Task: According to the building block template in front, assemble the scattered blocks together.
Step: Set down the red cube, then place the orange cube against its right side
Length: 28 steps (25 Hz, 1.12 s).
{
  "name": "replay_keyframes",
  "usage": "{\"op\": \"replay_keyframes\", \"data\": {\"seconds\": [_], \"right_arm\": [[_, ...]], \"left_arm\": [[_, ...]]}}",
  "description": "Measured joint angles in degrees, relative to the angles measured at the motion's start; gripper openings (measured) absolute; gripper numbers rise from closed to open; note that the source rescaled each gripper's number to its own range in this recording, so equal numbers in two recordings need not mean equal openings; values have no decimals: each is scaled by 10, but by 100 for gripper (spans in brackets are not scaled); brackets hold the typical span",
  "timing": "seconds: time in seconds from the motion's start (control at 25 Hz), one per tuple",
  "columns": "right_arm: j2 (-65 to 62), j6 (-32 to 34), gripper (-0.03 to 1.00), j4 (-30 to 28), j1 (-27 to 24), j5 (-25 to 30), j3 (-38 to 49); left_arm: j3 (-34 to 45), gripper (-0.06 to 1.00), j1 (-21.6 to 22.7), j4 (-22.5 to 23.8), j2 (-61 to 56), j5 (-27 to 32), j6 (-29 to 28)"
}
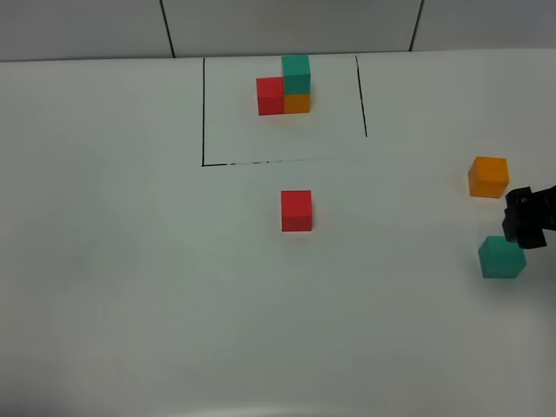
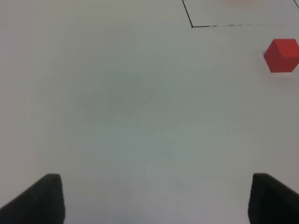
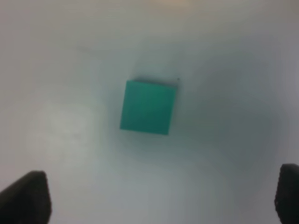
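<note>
The right gripper grabs the orange cube's opposite sides next, to set the orange cube against the red cube (image 1: 296, 211) as in the template (image 1: 283, 87).
The building block template (image 1: 283, 87) stands at the back inside a black outline: red and orange cubes below, a teal one on top. Of the scattered blocks, the red cube (image 1: 296, 211) lies mid-table and shows at the edge of the left wrist view (image 2: 282, 55). The orange cube (image 1: 488, 176) and teal cube (image 1: 501, 258) lie at the far right. My right gripper (image 1: 525, 221) hovers between those two, just above the teal cube (image 3: 148, 107), open (image 3: 156, 198) and holding nothing. My left gripper (image 2: 159, 200) is open over bare table, away from the red cube.
A black outline (image 1: 203, 130) marks the template's area on the white table (image 1: 130, 261); one of its corners shows in the left wrist view (image 2: 192, 26). A tiled wall (image 1: 287, 26) runs behind the table's back edge.
</note>
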Motion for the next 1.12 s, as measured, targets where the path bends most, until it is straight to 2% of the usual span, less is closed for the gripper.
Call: {"op": "replay_keyframes", "data": {"seconds": [0.32, 0.6, 0.8, 1.12], "right_arm": [[53, 0, 96, -8, 0, -42, -44], [171, 0, 96, -19, 0, -41, -146], [263, -8, 95, -18, 0, -21, -225], [374, -9, 92, 34, -10, -19, -307]], "left_arm": [[0, 67, 0, 0, 0, 0, 0], [0, 67, 0, 0, 0, 0, 0], [0, 67, 0, 0, 0, 0, -1], [0, 67, 0, 0, 0, 0, -1]]}}
